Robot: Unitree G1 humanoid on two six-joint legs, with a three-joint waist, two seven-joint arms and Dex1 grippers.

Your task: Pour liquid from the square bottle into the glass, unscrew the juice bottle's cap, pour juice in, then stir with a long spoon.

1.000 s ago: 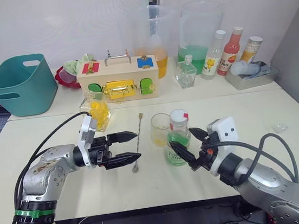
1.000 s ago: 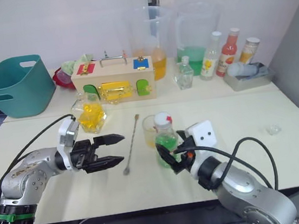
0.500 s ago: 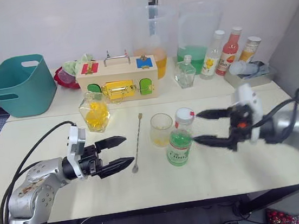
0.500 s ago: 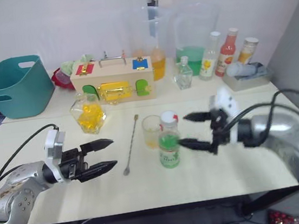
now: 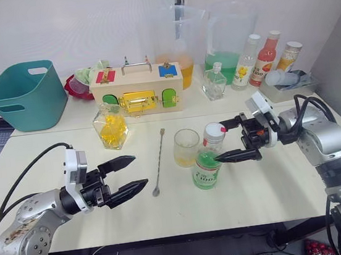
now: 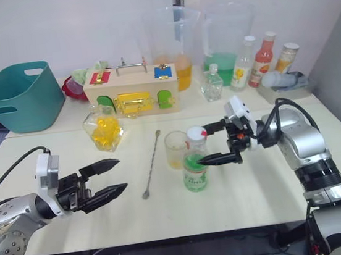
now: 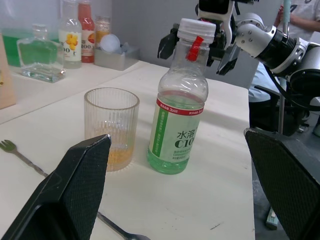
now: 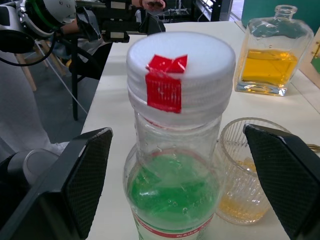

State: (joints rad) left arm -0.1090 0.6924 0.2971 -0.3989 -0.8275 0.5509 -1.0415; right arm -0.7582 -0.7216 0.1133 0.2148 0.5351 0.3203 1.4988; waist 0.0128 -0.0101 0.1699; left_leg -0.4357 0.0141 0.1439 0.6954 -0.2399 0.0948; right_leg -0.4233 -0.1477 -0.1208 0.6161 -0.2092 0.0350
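The juice bottle's white cap [image 5: 215, 129] should stay free to be unscrewed, so my left gripper should grab the juice bottle by its neck [image 5: 211, 147] next.
The juice bottle [image 5: 206, 168] stands upright near the table's middle, its white cap [image 5: 213, 133] marked with a red sticker and screwed on. Just left of it is the glass [image 5: 186, 147], holding a little yellow liquid. The long spoon [image 5: 158, 162] lies flat left of the glass. Farther back and left sits the square bottle [image 5: 111, 126] with yellow liquid. My right gripper [image 5: 219, 141] reaches in from the right, open, one finger on each side of the cap and neck without touching. My left gripper [image 5: 126, 176] hovers open, left of the spoon, holding nothing.
A wooden latch box [image 5: 137, 94] stands behind the square bottle, and a teal basket [image 5: 23, 96] sits at the back left. Two tall pitchers [image 5: 228, 36], a small clear bottle [image 5: 214, 83], several drink bottles [image 5: 265, 58] and a grey tray [image 5: 287, 90] line the back right.
My right arm swung up from the front edge to the right side, and its open fingers then closed in on the bottle's cap. My left gripper drew back leftward, away from the spoon.
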